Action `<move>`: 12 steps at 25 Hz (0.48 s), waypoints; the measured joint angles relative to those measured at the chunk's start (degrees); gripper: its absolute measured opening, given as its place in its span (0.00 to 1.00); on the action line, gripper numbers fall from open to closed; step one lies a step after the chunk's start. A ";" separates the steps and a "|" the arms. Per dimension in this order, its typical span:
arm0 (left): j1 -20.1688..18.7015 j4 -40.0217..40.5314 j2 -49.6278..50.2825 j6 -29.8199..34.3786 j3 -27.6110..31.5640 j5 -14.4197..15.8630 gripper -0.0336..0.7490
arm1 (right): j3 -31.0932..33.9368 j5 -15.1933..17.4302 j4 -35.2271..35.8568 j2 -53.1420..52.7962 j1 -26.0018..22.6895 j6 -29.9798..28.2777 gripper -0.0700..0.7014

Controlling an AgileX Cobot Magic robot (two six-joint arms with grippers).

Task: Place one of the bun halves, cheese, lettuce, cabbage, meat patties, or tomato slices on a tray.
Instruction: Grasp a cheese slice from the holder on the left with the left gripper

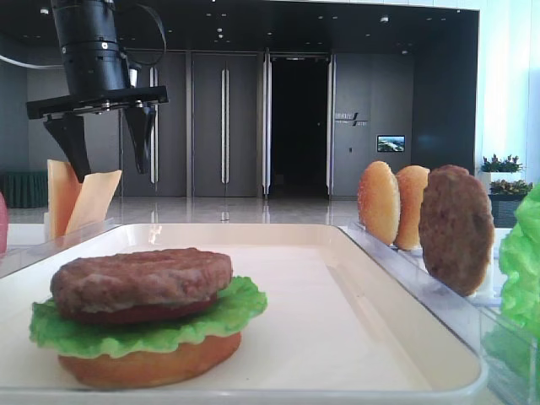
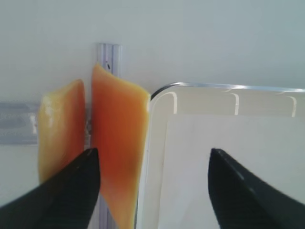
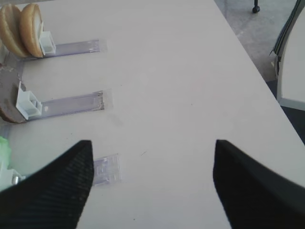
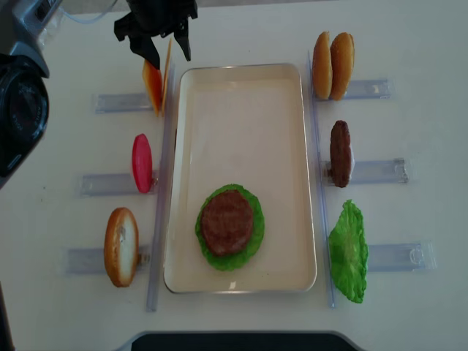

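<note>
Next, my left gripper picks up the cheese slice by its free top edge point(image 4: 167, 76), since the clear holder closes in the slice's bottom.
Two cheese slices point(image 2: 119, 133) stand upright in a clear holder beside the tray's point(image 4: 241, 124) far left corner. My left gripper point(image 2: 152, 160) hangs open just above them; the slice nearer the tray lies between its fingers, untouched. In the overhead view the left gripper point(image 4: 162, 45) is over the cheese point(image 4: 153, 86). On the tray sits a stack: bun half, lettuce, tomato and meat patty point(image 4: 228, 221). My right gripper point(image 3: 152, 148) is open over bare table, holding nothing.
Right of the tray stand two bun halves point(image 4: 333, 64), a meat patty point(image 4: 340, 153) and a lettuce leaf point(image 4: 349, 252) in clear holders. On the left stand a tomato slice point(image 4: 142, 162) and a bun half point(image 4: 121, 246). A chair point(image 3: 290, 62) is beyond the table edge.
</note>
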 joint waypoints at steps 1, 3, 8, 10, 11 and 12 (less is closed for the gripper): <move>0.00 0.04 0.00 0.00 0.00 0.00 0.73 | 0.00 0.00 0.00 0.00 0.00 0.00 0.77; 0.00 0.06 0.00 0.00 0.00 0.00 0.73 | 0.00 0.00 0.00 0.00 0.00 0.00 0.77; 0.00 0.42 0.00 0.00 0.00 0.00 0.73 | 0.00 0.00 0.00 0.00 0.00 0.00 0.77; 0.00 0.48 0.29 0.00 0.00 0.00 0.73 | 0.00 0.00 0.00 0.00 0.00 0.00 0.77; 0.00 0.48 0.56 0.00 0.00 0.00 0.73 | 0.00 0.00 0.00 0.00 0.00 0.00 0.77; 0.00 0.48 0.78 0.00 0.00 0.00 0.73 | 0.00 0.00 0.00 0.00 0.00 0.00 0.77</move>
